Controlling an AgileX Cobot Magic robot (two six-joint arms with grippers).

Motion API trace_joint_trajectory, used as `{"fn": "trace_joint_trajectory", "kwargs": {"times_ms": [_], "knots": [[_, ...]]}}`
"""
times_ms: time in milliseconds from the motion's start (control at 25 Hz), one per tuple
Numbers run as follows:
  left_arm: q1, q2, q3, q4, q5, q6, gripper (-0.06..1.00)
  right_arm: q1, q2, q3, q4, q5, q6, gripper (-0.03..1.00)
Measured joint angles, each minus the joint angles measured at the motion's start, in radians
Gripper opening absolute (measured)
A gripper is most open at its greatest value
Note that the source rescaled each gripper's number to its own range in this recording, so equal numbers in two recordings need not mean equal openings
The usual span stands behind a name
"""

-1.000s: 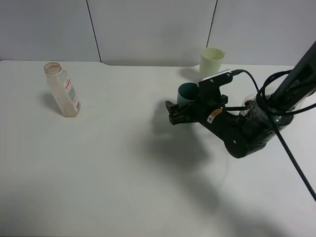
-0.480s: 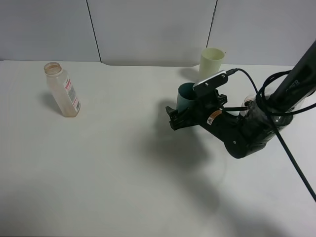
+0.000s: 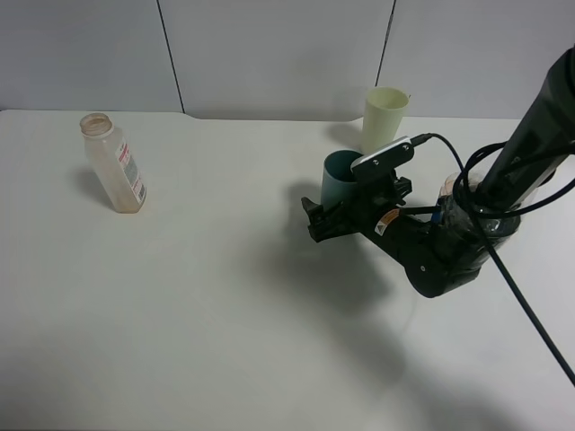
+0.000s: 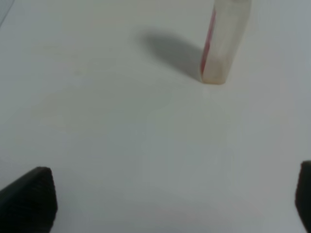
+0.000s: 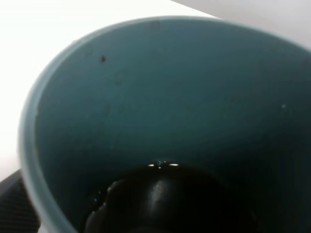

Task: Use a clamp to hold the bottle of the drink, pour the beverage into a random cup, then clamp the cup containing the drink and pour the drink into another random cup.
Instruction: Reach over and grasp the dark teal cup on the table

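My right gripper closes on the teal cup now, since its fingers reach around the teal cup's lower side (image 3: 334, 194).
The clear square bottle (image 3: 114, 163) with its red-marked white label stands upright at the far left, and it also shows in the left wrist view as the bottle (image 4: 224, 43). My left gripper (image 4: 165, 206) hangs open well short of it, holding nothing. The teal cup (image 3: 340, 178) stands on the table right of centre. My right gripper (image 3: 334, 214) has its jaws on either side of the cup's lower wall, but I cannot see whether they press on it. The cup (image 5: 97, 97) fills the right wrist view, with the dark beverage (image 5: 165, 199) pooled at its bottom.
A pale yellow-green cup (image 3: 385, 111) stands at the back, just behind the teal one. Part of a white cup with blue (image 3: 446, 189) shows behind the right arm's cables. The white table (image 3: 207, 305) stretches wide between the bottle and the teal cup.
The right wrist has tipped and sunk a little around the teal cup, and the arm has leaned slightly left. The bottle and the cups have stayed put.
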Motion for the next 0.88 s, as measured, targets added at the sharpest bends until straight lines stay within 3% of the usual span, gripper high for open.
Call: {"fn": "trace_joint_trajectory", "kwargs": {"times_ms": [120,280,760,880], "knots": [[0.000,0.000,0.000,0.000,0.000,0.000,1.00,0.000,0.000,0.000,0.000,0.000,0.005,0.70],[0.000,0.000,0.000,0.000,0.000,0.000,1.00,0.000,0.000,0.000,0.000,-0.003,0.037,0.00],[0.000,0.000,0.000,0.000,0.000,0.000,1.00,0.000,0.000,0.000,0.000,0.000,0.068,0.01],[0.000,0.000,0.000,0.000,0.000,0.000,1.00,0.001,-0.028,0.000,0.000,0.049,0.068,0.01]]}}
